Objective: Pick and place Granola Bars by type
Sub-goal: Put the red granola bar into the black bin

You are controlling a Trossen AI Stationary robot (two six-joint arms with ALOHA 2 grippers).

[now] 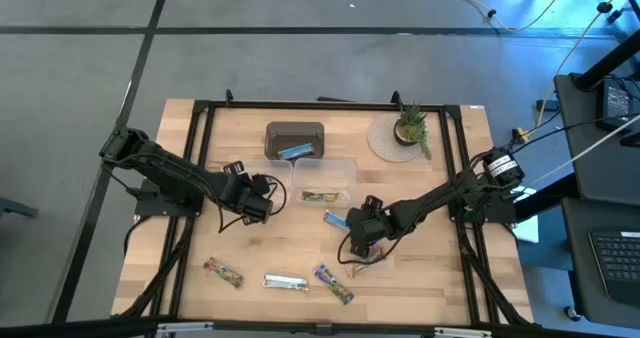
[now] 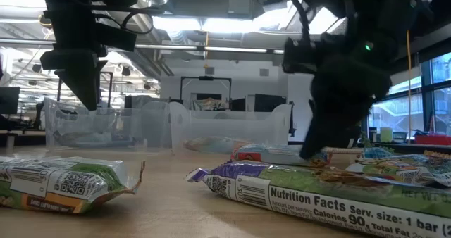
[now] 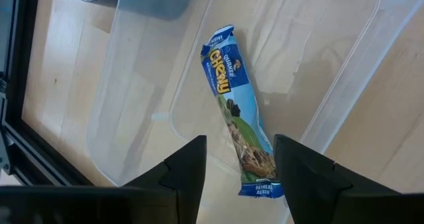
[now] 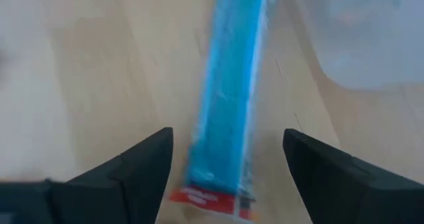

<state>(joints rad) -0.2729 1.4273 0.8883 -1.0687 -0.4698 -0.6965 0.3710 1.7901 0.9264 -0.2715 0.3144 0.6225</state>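
I need to pick up the blue bar next with my right gripper, by the wrapper [image 4: 217, 166] beside its red end, to sort it into the dark brown tray.
My left gripper [image 1: 262, 198] hangs open over a clear tub [image 3: 132, 118] on the table's left part. A blue-white granola bar [image 3: 235, 111] lies flat on the tub's floor, and the fingers stand apart above its near end. My right gripper [image 1: 352, 228] is open and low over the table's middle. A blue bar [image 4: 228, 98] lies flat on the wood between its fingers [image 4: 132, 164], which stand on either side without touching it. This same blue bar [image 1: 335, 217] lies just beside a second clear tub [image 1: 325, 178].
The second clear tub holds a green-tan bar [image 1: 318, 193]. A dark brown tray [image 1: 294, 140] at the far side holds a blue bar [image 1: 293, 151]. Several bars [image 1: 224, 271] [image 1: 285, 282] [image 1: 333, 283] lie along the near edge. A potted plant [image 1: 408, 128] stands far right.
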